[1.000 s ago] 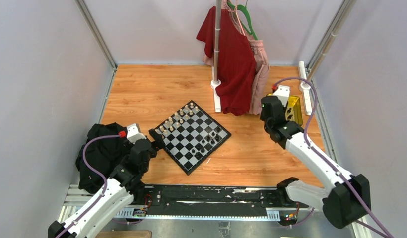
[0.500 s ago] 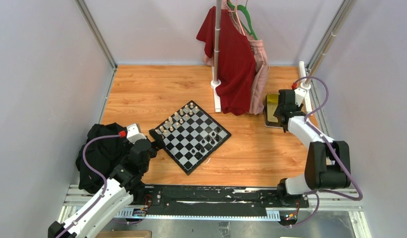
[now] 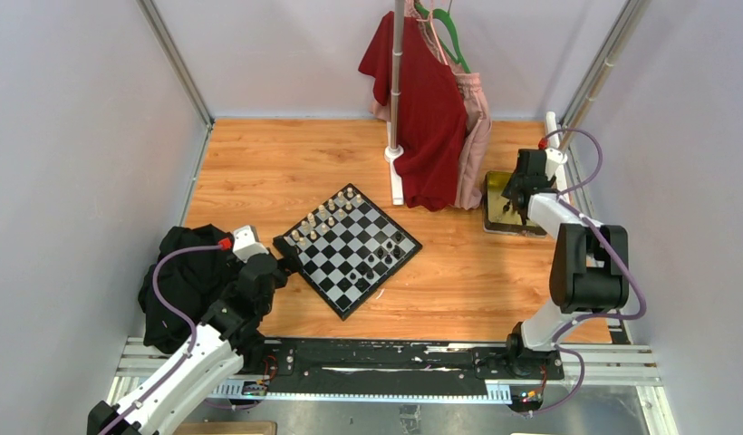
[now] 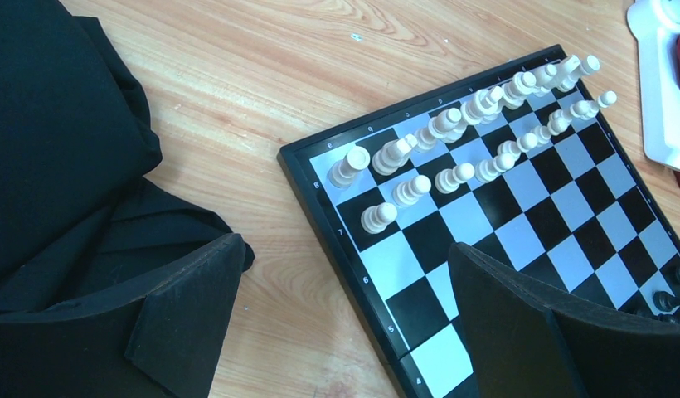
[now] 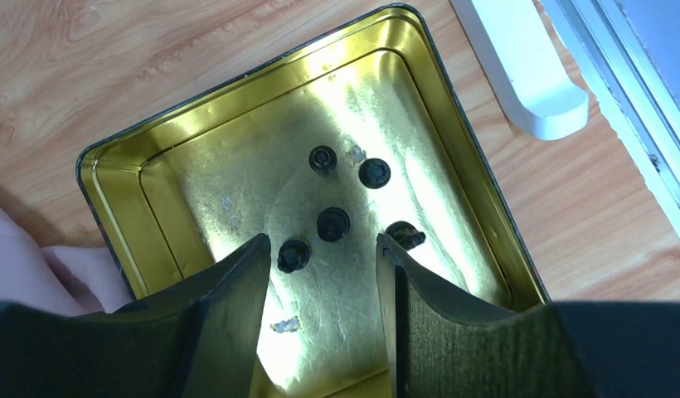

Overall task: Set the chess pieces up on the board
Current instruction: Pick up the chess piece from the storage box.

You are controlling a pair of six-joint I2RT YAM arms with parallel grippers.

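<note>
The black piece in the tray needs its base free for the board, so my right gripper should reach it and grab it by its top.
The chessboard (image 3: pixel 354 272) lies turned like a diamond on the wooden table. Cream pieces (image 3: pixel 324 216) stand in two rows along its upper-left edge, and they also show in the left wrist view (image 4: pixel 453 124). A few black pieces (image 3: pixel 386 256) stand near its right corner. My left gripper (image 3: pixel 282 254) is open and empty, and it straddles the board's rim (image 4: pixel 316 207) at the left corner (image 4: pixel 345 257). My right gripper (image 3: pixel 511 204) is open and empty over the yellow tray (image 3: pixel 493 208). In the right wrist view several black pieces (image 5: pixel 333 224) lie in the tray (image 5: pixel 237 91), just beyond the fingertips (image 5: pixel 323 240).
A black cloth (image 3: pixel 182 281) is heaped at the left, below my left finger (image 4: pixel 187 307). A stand with red and pink garments (image 3: pixel 427 109) rises behind the board, with its white foot (image 3: pixel 395 177) close to the board. A white rail (image 5: pixel 519 66) runs beside the tray at the right wall.
My right arm has swung right and back, bringing its gripper from beside the tray to directly above it. The left arm and the board pieces have not moved.
</note>
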